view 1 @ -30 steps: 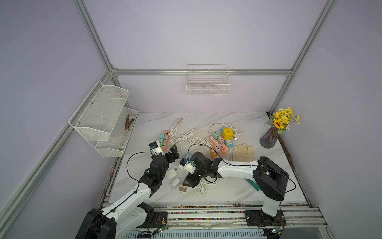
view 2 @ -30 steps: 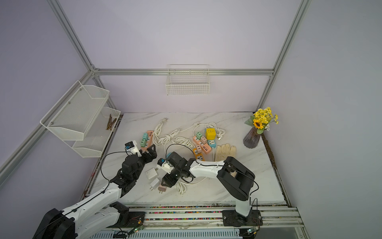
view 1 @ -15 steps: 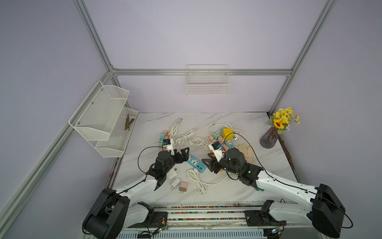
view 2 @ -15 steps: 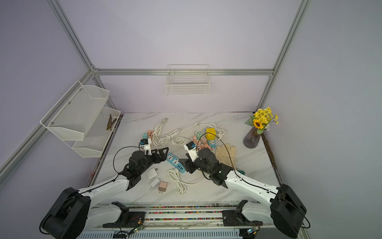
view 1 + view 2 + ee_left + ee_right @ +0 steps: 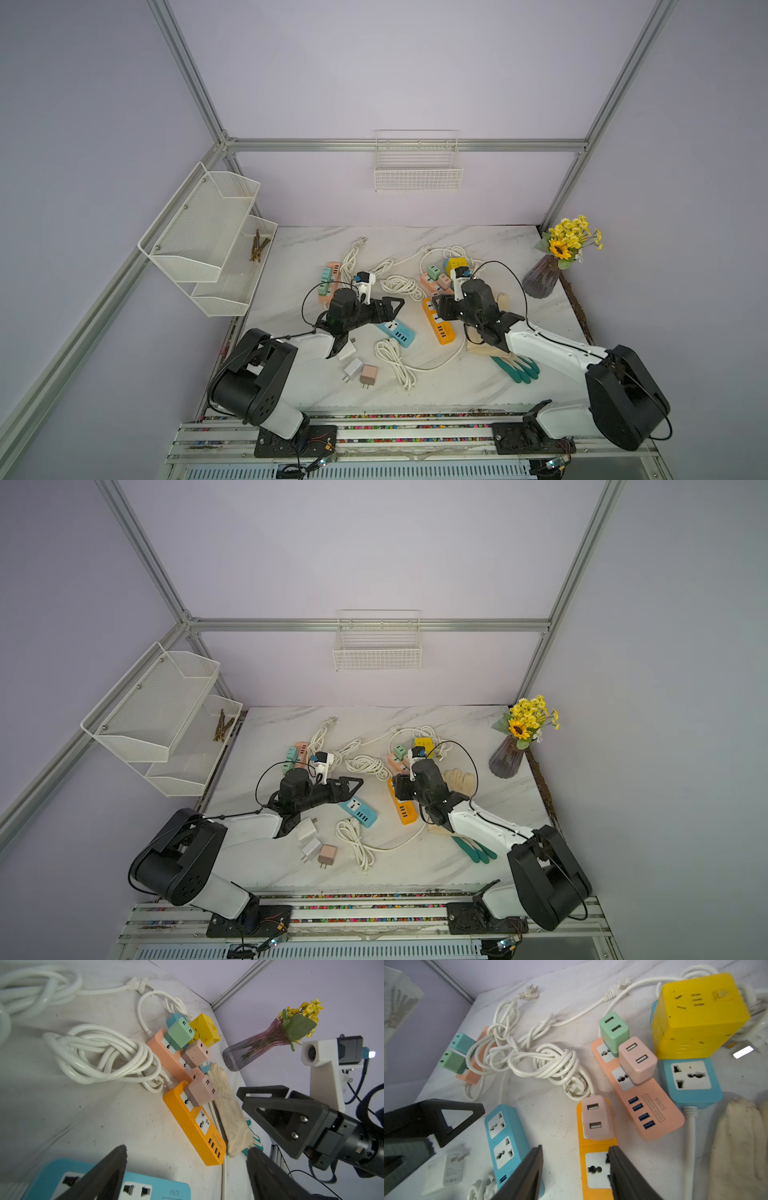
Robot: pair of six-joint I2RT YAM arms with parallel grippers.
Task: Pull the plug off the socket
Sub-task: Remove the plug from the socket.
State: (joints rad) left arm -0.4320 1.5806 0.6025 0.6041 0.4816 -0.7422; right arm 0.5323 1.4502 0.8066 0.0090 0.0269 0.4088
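I should reach and grab the pink plug's opposite long sides with my right gripper, leaving the orange power strip [image 5: 597, 1168] free, to pull it off the socket.
A pink plug [image 5: 597, 1118] sits in the far end socket of an orange power strip [image 5: 593, 1167], also seen in the left wrist view as the plug [image 5: 200, 1091] on the strip [image 5: 197, 1132]. My right gripper [image 5: 575, 1150] hovers open over the strip's near half, just short of the plug, holding nothing. In both top views it [image 5: 436, 305] [image 5: 399, 789] covers the plug. My left gripper [image 5: 187, 1149] [image 5: 395, 309] is open and empty above a blue power strip [image 5: 62, 1178] [image 5: 395, 332].
Behind the orange strip lie a pink strip [image 5: 639, 1095] with green and pink plugs, a yellow cube socket [image 5: 695, 1016], a blue socket [image 5: 689, 1080] and coiled white cords [image 5: 548, 1064]. Gloves [image 5: 498, 299], a vase [image 5: 540, 282] and loose chargers [image 5: 353, 368] lie around.
Both grippers have shifted to the right. The right one left the area by the loose chargers and now hangs over the orange strip; the left one came over the blue strip.
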